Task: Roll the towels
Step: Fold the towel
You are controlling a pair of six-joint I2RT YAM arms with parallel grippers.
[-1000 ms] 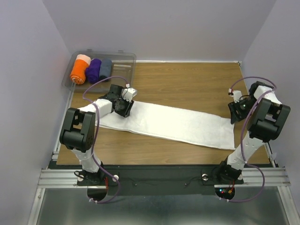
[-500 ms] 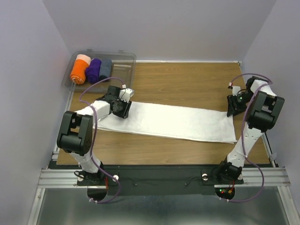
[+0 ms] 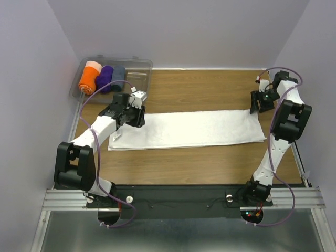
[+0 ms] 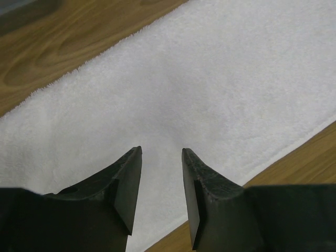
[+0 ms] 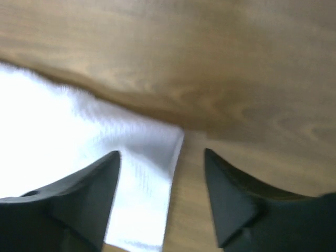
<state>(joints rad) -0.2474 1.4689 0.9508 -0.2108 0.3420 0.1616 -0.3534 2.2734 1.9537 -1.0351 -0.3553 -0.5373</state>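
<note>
I need to grab the white towel next with my right gripper, by its short end edge near the middle of that edge. Then I should fold that end of the towel inward for rolling.
The white towel point(image 3: 194, 130) lies flat and unrolled across the wooden table, its long side running left to right. My left gripper point(image 3: 137, 122) is over the towel's far-left part. In the left wrist view the gripper point(image 4: 161, 153) is open by a narrow gap, with only flat towel point(image 4: 210, 79) beneath it and nothing between the jaws. My right gripper point(image 3: 255, 107) is at the towel's far-right corner. In the right wrist view it point(image 5: 161, 155) is wide open, and the towel corner point(image 5: 131, 152) lies between the two fingers point(image 5: 94, 189).
A clear plastic bin point(image 3: 139, 73) stands at the back left, holding an orange roll point(image 3: 87, 81), a purple roll point(image 3: 105, 79) and a grey-blue roll point(image 3: 118, 76). Bare wood point(image 3: 199, 89) shows beyond the towel. The walls stand close on both sides.
My right gripper has moved toward the far side of the table. The towel's right end swung away from me, so the towel now lies straight across instead of slanting.
</note>
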